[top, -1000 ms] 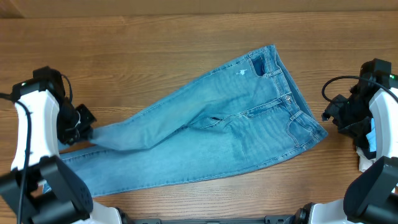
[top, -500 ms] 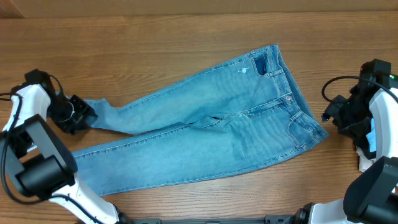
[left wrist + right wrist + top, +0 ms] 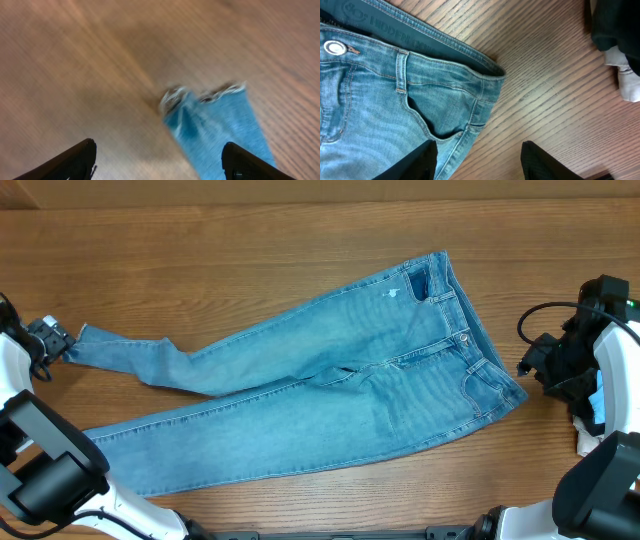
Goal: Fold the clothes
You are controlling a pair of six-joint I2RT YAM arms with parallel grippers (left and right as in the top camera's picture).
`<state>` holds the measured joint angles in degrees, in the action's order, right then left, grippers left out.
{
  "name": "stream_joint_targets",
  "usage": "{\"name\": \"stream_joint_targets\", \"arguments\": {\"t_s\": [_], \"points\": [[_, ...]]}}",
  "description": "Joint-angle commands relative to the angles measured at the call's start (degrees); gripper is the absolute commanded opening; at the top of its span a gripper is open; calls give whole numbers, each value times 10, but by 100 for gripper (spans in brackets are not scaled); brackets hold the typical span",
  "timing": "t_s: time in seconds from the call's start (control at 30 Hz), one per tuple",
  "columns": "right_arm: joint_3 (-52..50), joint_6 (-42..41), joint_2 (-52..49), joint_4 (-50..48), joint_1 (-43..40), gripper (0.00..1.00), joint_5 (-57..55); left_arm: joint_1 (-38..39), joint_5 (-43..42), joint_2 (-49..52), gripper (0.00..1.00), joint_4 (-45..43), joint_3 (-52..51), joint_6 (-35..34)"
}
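Note:
My left gripper grabs the jeans' upper leg by its frayed hem [image 3: 90,340] next, to draw that leg straight beside the lower leg for folding.
The clothes are light blue jeans [image 3: 380,370] lying flat on the wooden table, waistband to the right and legs stretching left. The upper leg's frayed hem [image 3: 90,340] lies just right of my left gripper [image 3: 52,340]. In the left wrist view that hem [image 3: 215,120] rests on the wood ahead of the left gripper [image 3: 159,160], whose jaws stand wide open and hold nothing. My right gripper [image 3: 528,364] hovers open off the waistband's corner. In the right wrist view the right gripper [image 3: 480,162] straddles the front pocket's edge [image 3: 470,120], without gripping it.
The lower leg [image 3: 200,445] runs toward the front left, near my left arm's base [image 3: 50,470]. A dark and white object [image 3: 620,60] sits on the table beside the right arm, its white part [image 3: 586,442] showing from overhead.
My left gripper moved the upper leg toward the back, away from the lower leg, then opened and let the hem go. The right arm stayed still.

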<state>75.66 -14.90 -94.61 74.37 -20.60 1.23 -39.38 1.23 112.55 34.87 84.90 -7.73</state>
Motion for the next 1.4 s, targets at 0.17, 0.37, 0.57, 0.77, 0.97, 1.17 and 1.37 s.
{"name": "stream_joint_targets", "arguments": {"t_s": [0.17,0.37,0.57,0.77,0.97,1.17,1.37], "points": [[8,3,6,-2,-2,58,-1,4,-84,107,85,-31,7,65],[8,3,6,-2,-2,58,0,4,-114,109,57,-45,7,65],[8,3,6,-2,-2,58,-1,4,-154,66,4,26,8,30],[8,3,6,6,-2,58,3,5,-181,-123,4,362,8,-129],[8,38,6,9,39,58,44,35,-369,-204,4,522,8,-43],[8,47,6,7,66,59,40,33,-115,-204,4,465,7,-227],[8,47,6,3,66,58,40,33,96,-204,4,449,0,-375]]}}
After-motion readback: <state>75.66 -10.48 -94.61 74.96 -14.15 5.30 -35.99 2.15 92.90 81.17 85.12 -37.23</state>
